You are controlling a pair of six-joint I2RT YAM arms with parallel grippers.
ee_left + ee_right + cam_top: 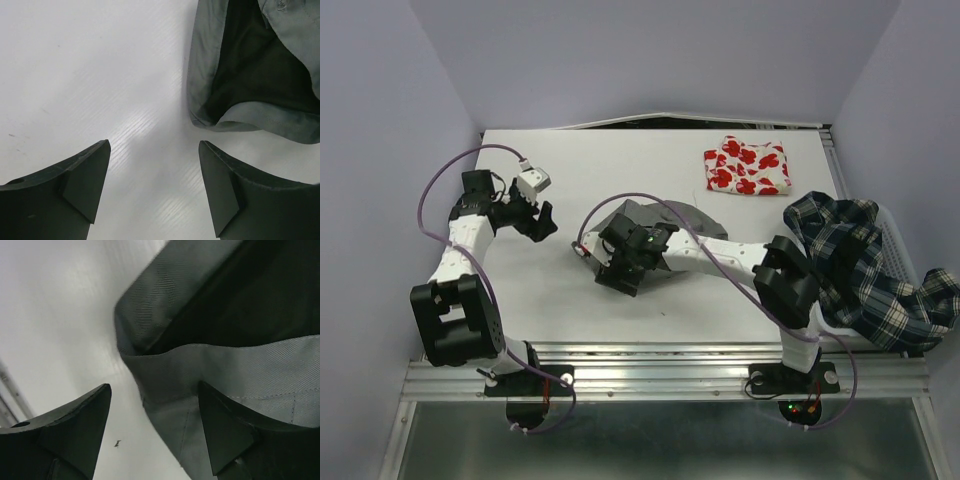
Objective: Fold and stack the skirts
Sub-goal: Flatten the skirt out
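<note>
My right gripper grabs the waistband corner of the grey skirt (665,214) next, leaving the opposite corner for my left gripper to spread it flat for folding.
The grey skirt (665,214) lies crumpled mid-table, its dark inside showing. My right gripper (618,270) hovers at its near-left edge, open; in the right wrist view a waistband corner of the grey skirt (220,370) lies between the jaws and under the right finger (225,435), ungripped. My left gripper (542,225) is open and empty, left of the skirt, apart from it; the left wrist view shows the grey skirt (250,60) beyond the fingertips. The red-print skirt (748,166) lies folded at the back right. The plaid skirt (860,270) is heaped over the basket.
A white mesh basket (903,250) stands at the table's right edge, mostly covered by the plaid cloth. Grey walls close in the back and both sides. A metal rail (660,365) runs along the near edge by the arm bases.
</note>
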